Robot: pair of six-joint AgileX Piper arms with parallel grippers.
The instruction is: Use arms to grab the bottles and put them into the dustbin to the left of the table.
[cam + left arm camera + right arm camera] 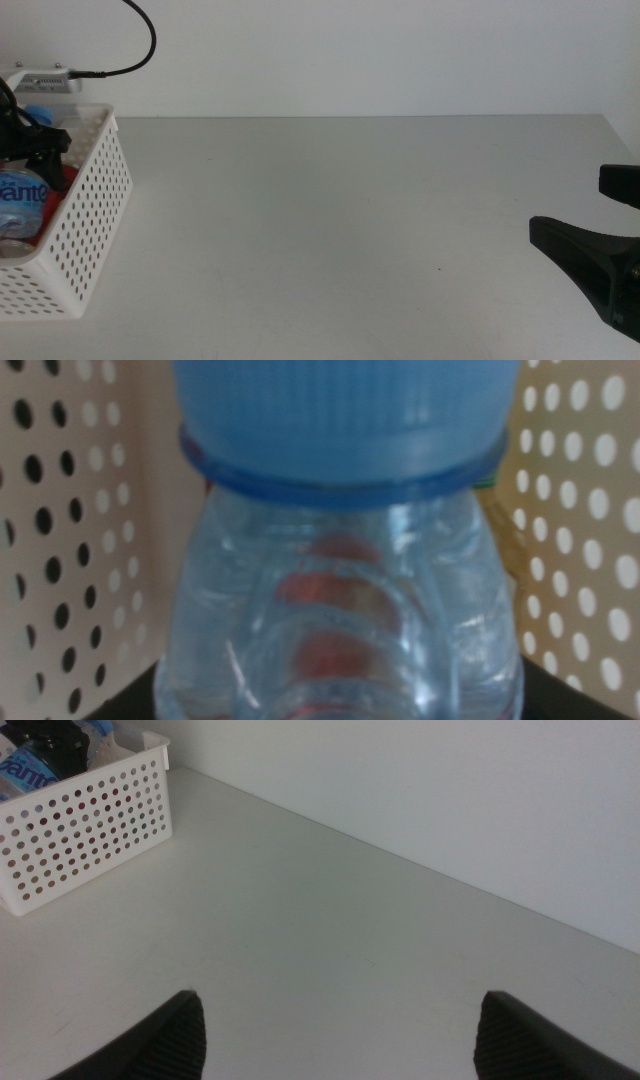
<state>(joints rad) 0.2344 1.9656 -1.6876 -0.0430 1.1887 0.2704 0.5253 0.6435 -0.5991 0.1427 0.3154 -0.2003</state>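
Note:
The clear water bottle hangs low inside the white perforated dustbin's rim, so my left gripper releases the bottle next. It would rest in the dustbin.
My left gripper point(42, 148) reaches down into the white perforated dustbin point(92, 215) at the table's left edge. It is shut on the clear water bottle point(20, 195) near the neck. In the left wrist view the bottle point(340, 600) and its blue cap point(340, 410) fill the picture, with the jaws' dark tips hugging its sides. Something red point(66, 178) shows in the bin behind the bottle; I cannot tell what it is. My right gripper point(600, 225) waits open and empty at the right edge of the table point(330, 230).
The dustbin point(90, 830) also appears far off in the right wrist view, with the bottle's blue label point(25, 765) above its rim. A black cable point(140, 45) loops above the bin. A pale wall stands behind the table.

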